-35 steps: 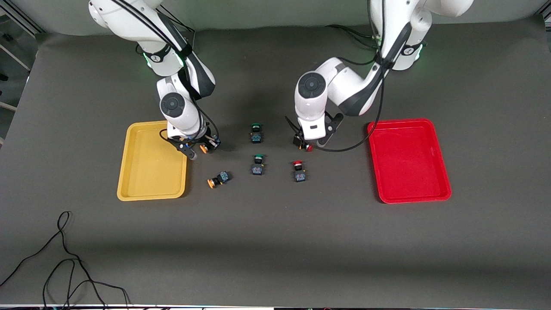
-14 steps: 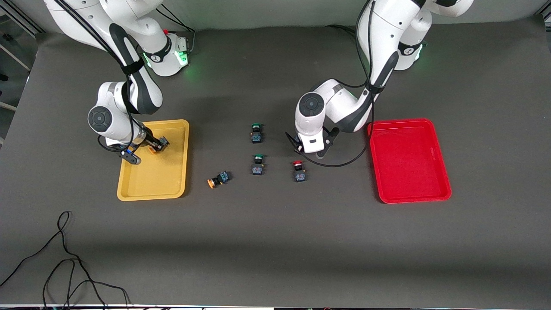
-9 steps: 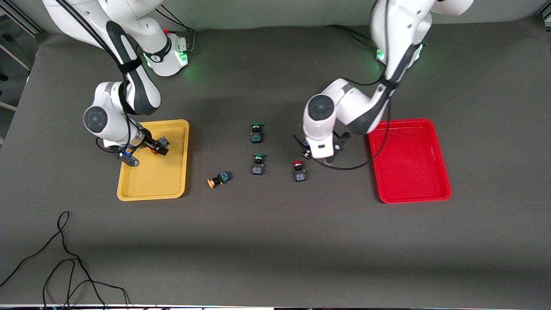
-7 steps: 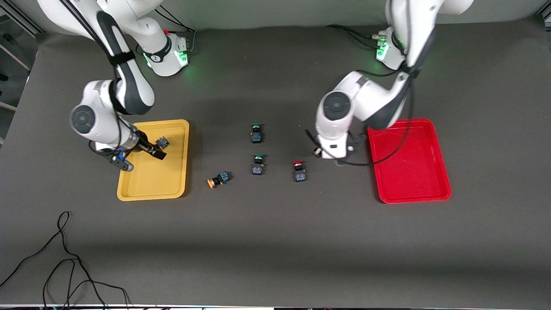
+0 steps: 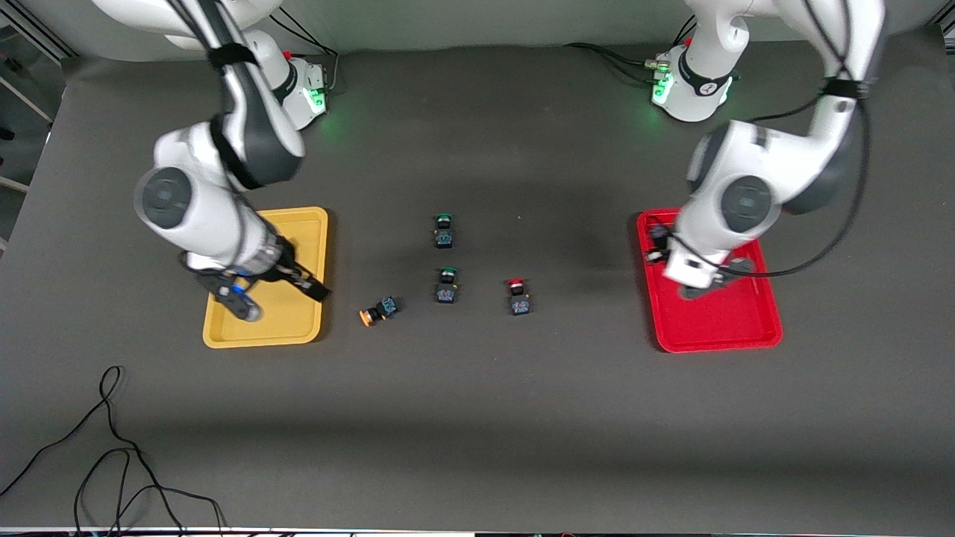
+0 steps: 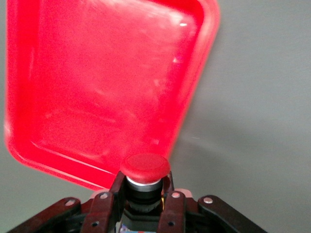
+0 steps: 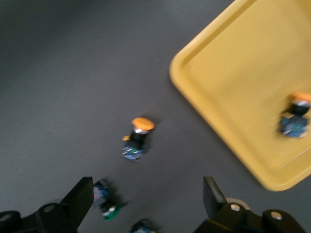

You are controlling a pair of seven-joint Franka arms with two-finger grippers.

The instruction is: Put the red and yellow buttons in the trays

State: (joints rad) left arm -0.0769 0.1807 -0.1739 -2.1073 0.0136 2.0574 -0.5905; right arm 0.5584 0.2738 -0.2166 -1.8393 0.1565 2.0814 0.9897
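Note:
I will grab the loose yellow-capped button by its black body (image 5: 377,312) next with my right gripper. Then it can go into the yellow tray (image 5: 261,341).
My left gripper (image 5: 659,243) is shut on a red-capped button (image 6: 145,165) and holds it over the edge of the red tray (image 5: 746,317) that faces the table's middle; the tray takes up about half of the left wrist view (image 6: 97,87), at its upper left. My right gripper (image 5: 280,298) is open and empty over the yellow tray (image 5: 261,341). One yellow-capped button (image 7: 294,116) lies in the yellow tray (image 7: 243,73); the arm hides it in the front view. A second yellow-capped button (image 5: 377,311) lies on its side on the mat beside that tray. A second red-capped button (image 5: 518,297) lies on its side mid-table.
Two green-capped buttons (image 5: 444,230) (image 5: 447,286) lie on their sides mid-table, between the yellow-capped and the red-capped button. A loose black cable (image 5: 112,447) lies on the mat near the front camera at the right arm's end.
My right gripper let the yellow-capped button go in the yellow tray, opened and drew away. My left gripper carried the red-capped button from mid-table to over the red tray.

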